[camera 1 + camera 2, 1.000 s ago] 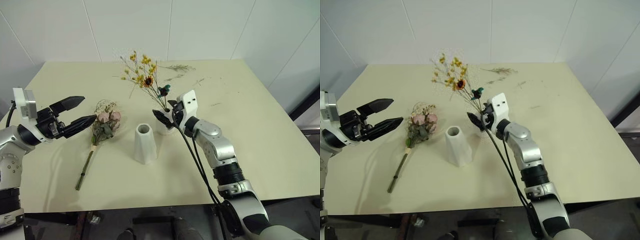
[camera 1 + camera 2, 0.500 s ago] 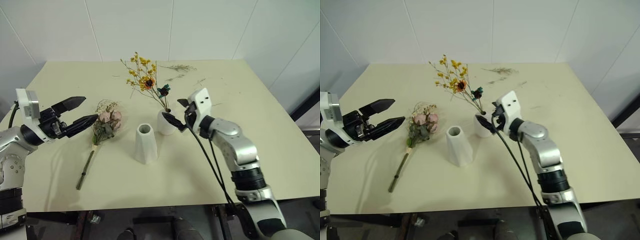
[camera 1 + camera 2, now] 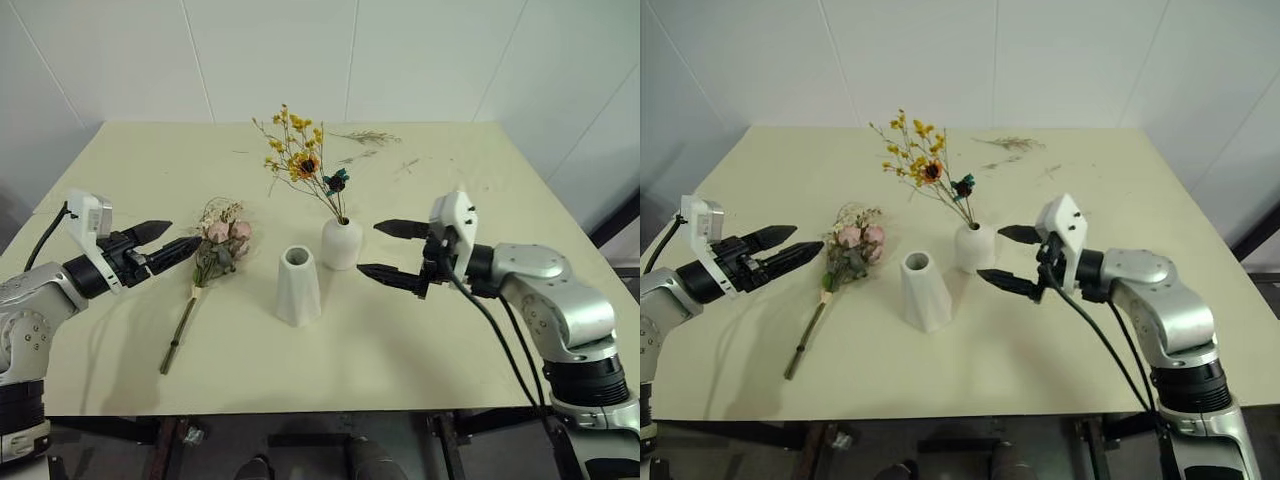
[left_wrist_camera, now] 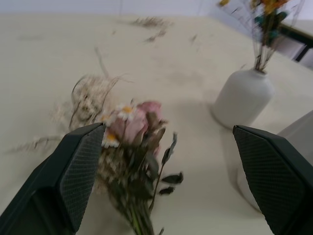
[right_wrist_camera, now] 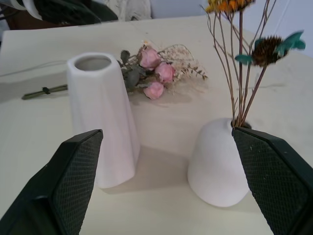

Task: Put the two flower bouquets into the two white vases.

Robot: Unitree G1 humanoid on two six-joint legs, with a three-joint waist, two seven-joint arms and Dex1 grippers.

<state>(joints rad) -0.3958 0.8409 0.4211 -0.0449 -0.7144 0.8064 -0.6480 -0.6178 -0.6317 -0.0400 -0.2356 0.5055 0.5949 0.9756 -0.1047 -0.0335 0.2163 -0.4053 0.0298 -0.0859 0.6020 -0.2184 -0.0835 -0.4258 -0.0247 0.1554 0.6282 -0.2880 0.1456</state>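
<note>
I should next grab the rose bouquet with my left gripper by its bare stems at the pale binding [image 3: 196, 292], because dried petals and leaves crowd the bouquet's head.
The yellow-flower bouquet [image 3: 303, 167] stands upright in the short rounded white vase [image 3: 341, 243] near the table's middle. The tall tapered white vase [image 3: 298, 285] stands empty just left of and in front of it. The pink rose bouquet [image 3: 220, 248] lies flat on the table to the left, stem pointing toward the front edge. My left gripper [image 3: 168, 242] is open, level, its tips just left of the roses. My right gripper [image 3: 380, 249] is open and empty, to the right of the rounded vase and apart from it.
Loose dried twigs [image 3: 362, 137] lie near the table's far edge. The cream table [image 3: 480, 200] has bare room on its right half and along the front. White wall panels rise behind it.
My right gripper has let go of the yellow stems and drawn back to the right, away from the rounded vase. My left gripper has sunk a little and turned toward the roses.
</note>
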